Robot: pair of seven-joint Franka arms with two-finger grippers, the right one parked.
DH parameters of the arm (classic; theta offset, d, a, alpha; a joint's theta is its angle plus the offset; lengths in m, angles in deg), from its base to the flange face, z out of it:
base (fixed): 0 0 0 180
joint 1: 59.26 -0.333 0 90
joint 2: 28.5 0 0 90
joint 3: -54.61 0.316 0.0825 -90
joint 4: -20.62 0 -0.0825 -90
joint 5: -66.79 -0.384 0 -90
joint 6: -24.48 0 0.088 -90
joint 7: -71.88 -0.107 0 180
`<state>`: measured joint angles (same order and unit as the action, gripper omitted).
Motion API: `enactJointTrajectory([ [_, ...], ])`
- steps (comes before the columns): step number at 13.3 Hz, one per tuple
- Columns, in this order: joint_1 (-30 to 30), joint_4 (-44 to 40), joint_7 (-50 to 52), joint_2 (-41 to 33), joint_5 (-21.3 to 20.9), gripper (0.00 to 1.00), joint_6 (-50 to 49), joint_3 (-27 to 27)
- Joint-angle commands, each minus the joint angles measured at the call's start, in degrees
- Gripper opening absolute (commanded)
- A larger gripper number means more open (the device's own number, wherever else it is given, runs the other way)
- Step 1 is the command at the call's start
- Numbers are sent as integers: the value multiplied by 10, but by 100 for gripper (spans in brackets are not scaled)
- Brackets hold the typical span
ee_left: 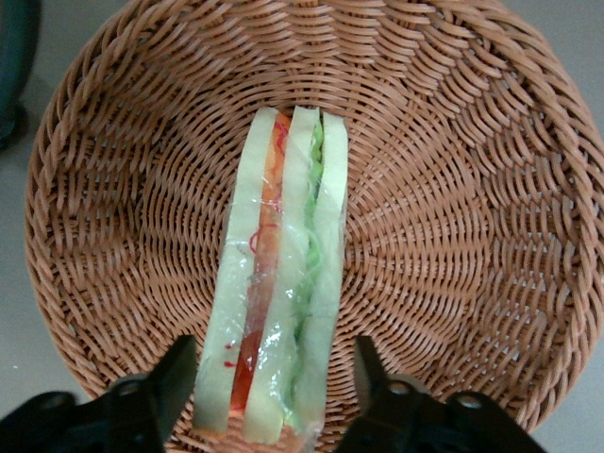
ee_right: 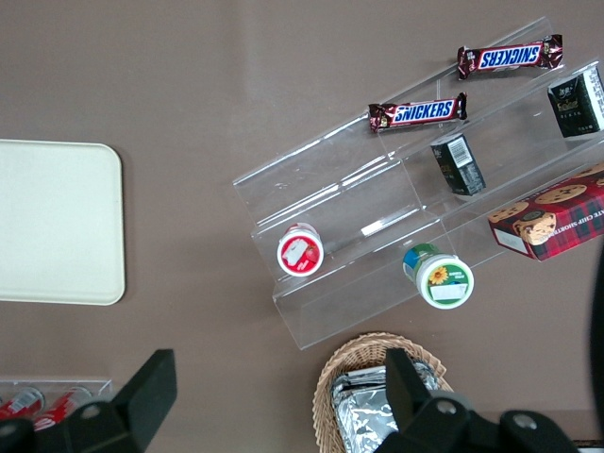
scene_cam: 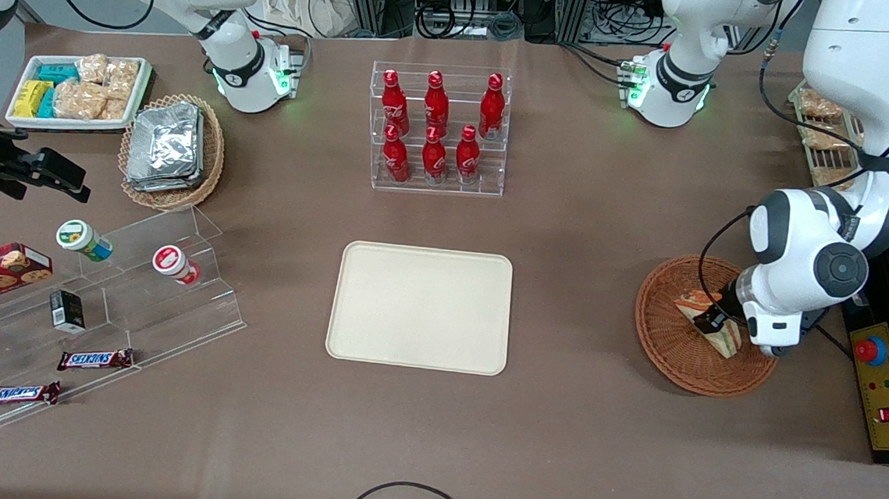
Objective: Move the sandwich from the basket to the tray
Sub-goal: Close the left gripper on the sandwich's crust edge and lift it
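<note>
I should next grab the sandwich by its wide end with my left gripper to move it from the wicker basket to the cream tray.
The clear-wrapped sandwich lies in the reddish-brown wicker basket, its white bread and orange, red and green layers facing the wrist camera. My left gripper is lowered into the basket and stands open, one finger on each side of the sandwich's wide end with a small gap to the wrap. In the front view the gripper sits over the sandwich in the basket, toward the working arm's end of the table. The cream tray lies bare at the table's middle.
A clear rack of red bottles stands farther from the front camera than the tray. A control box with a red button lies beside the basket at the table's edge. Acrylic steps with snacks sit toward the parked arm's end.
</note>
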<state>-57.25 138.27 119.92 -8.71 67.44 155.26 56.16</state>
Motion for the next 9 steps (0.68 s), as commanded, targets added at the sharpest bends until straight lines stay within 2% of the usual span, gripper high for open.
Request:
enactJointTrajectory([
  [1,1,-14,20,-6,-2,13,0,-2],
  [2,4,-19,25,-11,-3,1,-1,-2],
  [5,9,-49,26,-24,-5,0,-56,-8],
  [9,54,-218,10,-18,-6,0,-274,-30],
])
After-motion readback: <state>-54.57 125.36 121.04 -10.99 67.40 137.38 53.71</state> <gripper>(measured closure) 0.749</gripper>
